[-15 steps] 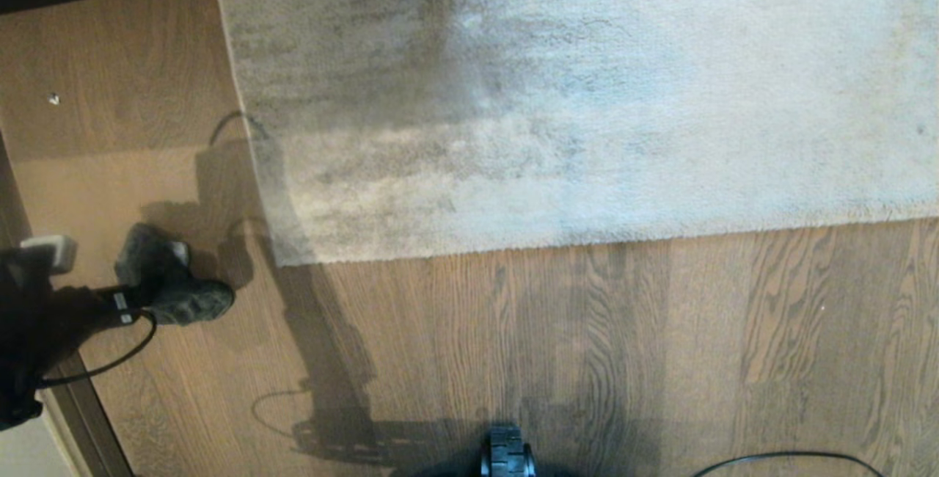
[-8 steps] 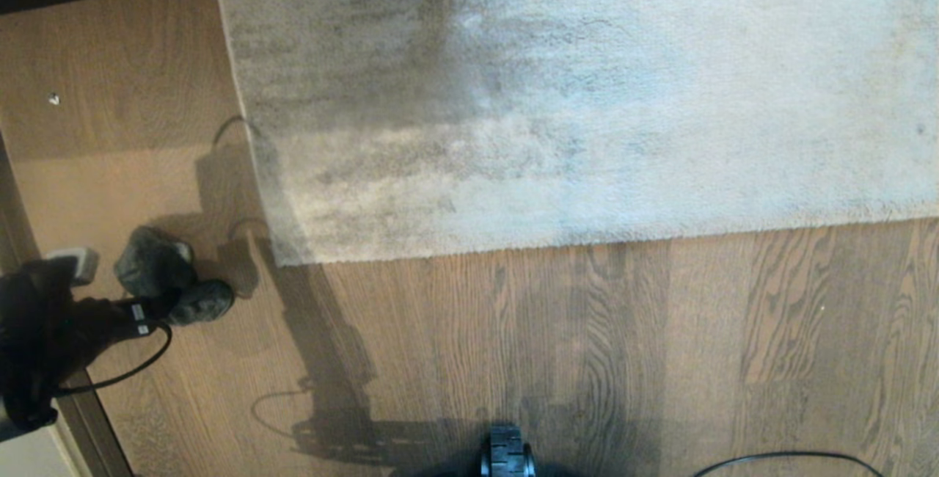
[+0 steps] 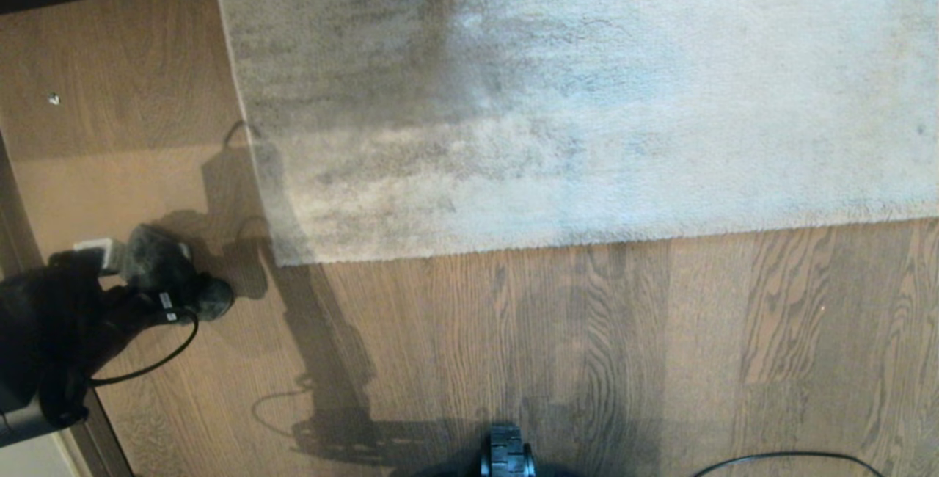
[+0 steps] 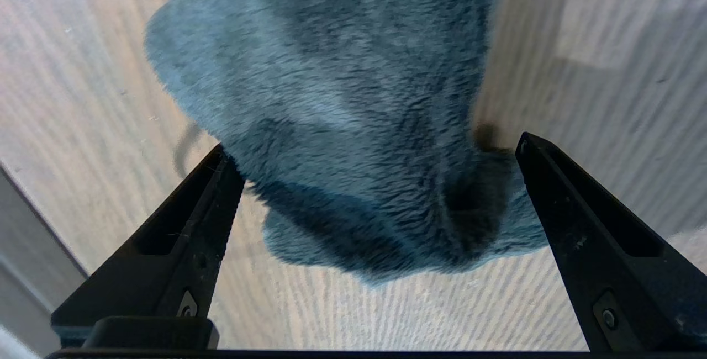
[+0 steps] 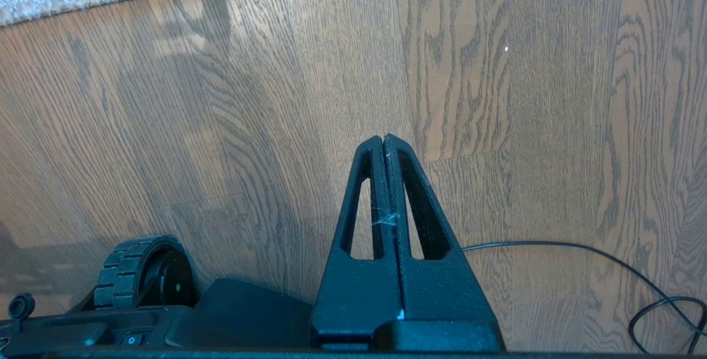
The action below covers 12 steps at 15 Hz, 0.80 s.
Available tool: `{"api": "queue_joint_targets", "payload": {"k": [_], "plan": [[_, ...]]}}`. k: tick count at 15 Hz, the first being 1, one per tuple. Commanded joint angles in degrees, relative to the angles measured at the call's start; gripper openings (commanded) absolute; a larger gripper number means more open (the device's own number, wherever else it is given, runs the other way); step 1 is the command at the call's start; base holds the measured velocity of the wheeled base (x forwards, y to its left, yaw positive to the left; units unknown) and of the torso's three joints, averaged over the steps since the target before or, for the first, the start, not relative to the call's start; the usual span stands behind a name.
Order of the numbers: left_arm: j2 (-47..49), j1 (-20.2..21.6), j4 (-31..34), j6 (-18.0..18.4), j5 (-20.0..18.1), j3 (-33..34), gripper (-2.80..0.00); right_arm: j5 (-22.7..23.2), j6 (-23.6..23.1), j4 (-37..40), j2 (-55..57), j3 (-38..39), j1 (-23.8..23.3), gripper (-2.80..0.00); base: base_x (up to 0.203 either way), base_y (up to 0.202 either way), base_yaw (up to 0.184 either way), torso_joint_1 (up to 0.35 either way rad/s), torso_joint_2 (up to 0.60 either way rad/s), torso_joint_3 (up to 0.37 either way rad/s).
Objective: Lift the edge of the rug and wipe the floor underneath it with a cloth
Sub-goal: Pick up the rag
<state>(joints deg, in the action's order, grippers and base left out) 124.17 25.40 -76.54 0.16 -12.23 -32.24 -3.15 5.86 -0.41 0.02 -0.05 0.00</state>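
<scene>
The cloth needs to wipe the floor under the rug edge, so my left gripper should grab it next by its bunched fold (image 4: 374, 190).
The cloth (image 3: 155, 263), a crumpled dark grey fuzzy rag, lies on the wood floor (image 3: 513, 345) to the left of the rug. The rug edge (image 3: 587, 241) lies flat, with its square corner (image 3: 293, 258) a short way right of the cloth. My left arm (image 3: 66, 315) reaches in from the left. My left gripper (image 4: 371, 143) is open and low over the floor, one finger on each side of the cloth (image 4: 342, 99), which fills the gap between the tips. My right gripper (image 5: 384, 138) is shut and empty, parked above bare floor near the base.
A dark wall trim (image 3: 15, 227) runs along the far left behind the arm. The robot's wheel (image 3: 506, 455) and a black cable (image 3: 785, 456) sit at the near edge. The arm's own cable (image 3: 147, 368) loops over the floor. A tiny white speck (image 3: 53, 99) lies far left.
My left arm has moved right over the cloth, so the open fingers now straddle it. The cloth, rug and right gripper have not moved.
</scene>
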Motion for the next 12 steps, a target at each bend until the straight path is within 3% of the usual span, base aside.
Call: {"api": "queue_joint_targets", "payload": {"k": [1, 2, 3, 12], "plan": [[-0.1, -0.4, -0.9, 0.0, 0.1, -0.1, 0.0, 0.0, 0.0, 0.0, 0.0, 0.0, 0.0, -2.8, 0.0, 0.0, 0.0, 0.0, 0.0, 0.0], [-0.4, -0.3, -0.9, 0.1, 0.1, -0.1, 0.0, 0.0, 0.0, 0.0, 0.0, 0.0, 0.0, -2.8, 0.0, 0.0, 0.0, 0.0, 0.0, 0.0], [-0.6, -0.2, -1.2, 0.0, 0.1, -0.1, -2.8, 0.0, 0.0, 0.0, 0.0, 0.0, 0.0, -2.8, 0.0, 0.0, 0.0, 0.0, 0.0, 0.0], [-2.1, 3.6, -4.3, 0.3, 0.2, 3.7, -2.8, 0.0, 0.0, 0.0, 0.0, 0.0, 0.0, -2.8, 0.0, 0.0, 0.0, 0.0, 0.0, 0.0]]}}
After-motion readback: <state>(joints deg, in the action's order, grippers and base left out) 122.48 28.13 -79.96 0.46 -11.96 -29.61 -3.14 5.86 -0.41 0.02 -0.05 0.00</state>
